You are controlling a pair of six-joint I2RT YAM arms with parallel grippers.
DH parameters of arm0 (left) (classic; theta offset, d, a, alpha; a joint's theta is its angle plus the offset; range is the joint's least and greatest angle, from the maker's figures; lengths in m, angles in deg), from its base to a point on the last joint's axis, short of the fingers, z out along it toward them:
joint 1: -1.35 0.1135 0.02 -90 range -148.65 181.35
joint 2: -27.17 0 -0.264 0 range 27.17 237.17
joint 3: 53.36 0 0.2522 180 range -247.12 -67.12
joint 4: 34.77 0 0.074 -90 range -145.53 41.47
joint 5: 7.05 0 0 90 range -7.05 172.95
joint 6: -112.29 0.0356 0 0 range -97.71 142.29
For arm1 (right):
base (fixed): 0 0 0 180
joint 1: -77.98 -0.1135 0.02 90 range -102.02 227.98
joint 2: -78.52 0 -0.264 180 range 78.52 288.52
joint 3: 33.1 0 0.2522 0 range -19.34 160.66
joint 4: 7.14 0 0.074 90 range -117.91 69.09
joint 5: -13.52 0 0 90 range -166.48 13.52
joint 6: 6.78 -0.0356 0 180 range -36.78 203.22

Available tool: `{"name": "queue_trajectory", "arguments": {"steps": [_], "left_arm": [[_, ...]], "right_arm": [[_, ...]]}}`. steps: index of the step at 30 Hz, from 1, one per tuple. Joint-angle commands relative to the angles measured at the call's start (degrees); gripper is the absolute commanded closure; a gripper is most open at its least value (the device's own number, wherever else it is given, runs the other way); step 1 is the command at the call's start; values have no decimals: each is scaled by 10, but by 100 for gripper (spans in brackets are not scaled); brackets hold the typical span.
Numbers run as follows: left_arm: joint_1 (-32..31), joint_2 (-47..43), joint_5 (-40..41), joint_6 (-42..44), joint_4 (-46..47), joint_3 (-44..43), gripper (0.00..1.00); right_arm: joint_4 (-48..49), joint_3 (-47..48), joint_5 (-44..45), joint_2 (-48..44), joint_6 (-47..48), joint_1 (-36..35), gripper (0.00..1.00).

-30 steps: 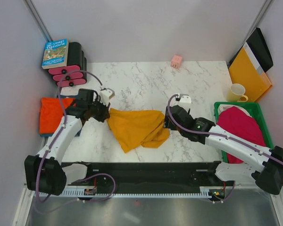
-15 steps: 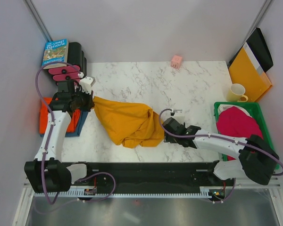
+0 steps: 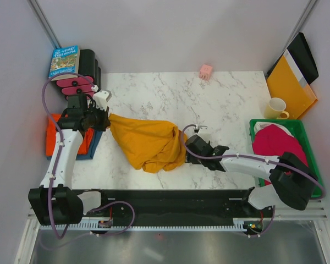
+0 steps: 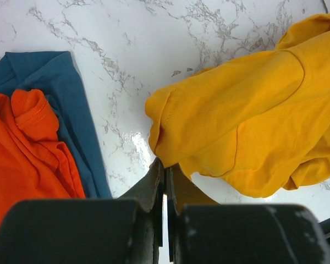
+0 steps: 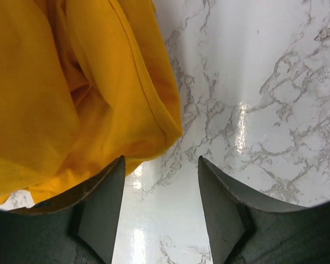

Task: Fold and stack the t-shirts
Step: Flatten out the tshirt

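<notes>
My right gripper is to pinch the mustard-yellow t-shirt's loose hem corner (image 3: 183, 161) (image 5: 169, 137) next, opposite the t-shirt corner in the left gripper. This will stretch the t-shirt open for folding.
A crumpled mustard-yellow t-shirt (image 3: 148, 144) (image 4: 247, 126) (image 5: 71, 93) lies mid-table. My left gripper (image 3: 105, 120) (image 4: 166, 165) is shut on its left corner, the fabric pinched at the fingertips. My right gripper (image 3: 182, 148) (image 5: 160, 159) stands open at the shirt's right hem, its left finger against the cloth and bare marble between the jaws. A red-orange t-shirt (image 3: 52, 135) (image 4: 22, 148) lies on a dusty blue one (image 3: 93, 146) (image 4: 71, 104) at the left edge, partly hidden by my left arm. A magenta-pink t-shirt (image 3: 275, 144) fills the green basket (image 3: 280, 122).
A book (image 3: 64, 60) rests on black and pink rollers (image 3: 80, 82) at the back left. A small pink object (image 3: 206, 71) sits at the far edge. A cream mug (image 3: 276, 108) and a yellow-orange folder (image 3: 289, 85) stand at the back right.
My left gripper has pulled the yellow shirt's corner left and away from me. My right gripper has come down to the shirt's right hem.
</notes>
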Motion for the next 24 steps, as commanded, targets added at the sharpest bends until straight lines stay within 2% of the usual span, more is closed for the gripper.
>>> {"name": "queue_trajectory", "arguments": {"steps": [1,4,7,10,11,15,17,20,23,24], "left_arm": [[1,-6,-9,7,1,2,98],[2,-8,-8,7,0,6,98],[1,-11,-8,7,0,11,98],[1,-19,-1,8,-1,14,98],[2,-22,0,10,-2,14,98],[6,-38,14,16,-2,12,98],[11,-43,21,13,-2,2,98],[34,-50,19,-2,-2,-29,98],[64,-48,13,-20,-2,-82,98],[82,-45,6,-26,-3,-99,98]], "right_arm": [[25,27,7,29,0,-4,38],[53,21,4,55,-6,-3,39],[58,27,1,94,-11,-3,49],[48,31,19,119,-27,-3,76],[45,28,31,110,-31,-3,100],[5,39,79,57,-31,-3,100],[-56,57,141,6,-27,-3,100],[-139,122,244,-76,9,3,100],[-182,214,295,-132,69,29,100],[-188,271,303,-139,122,34,100]]}}
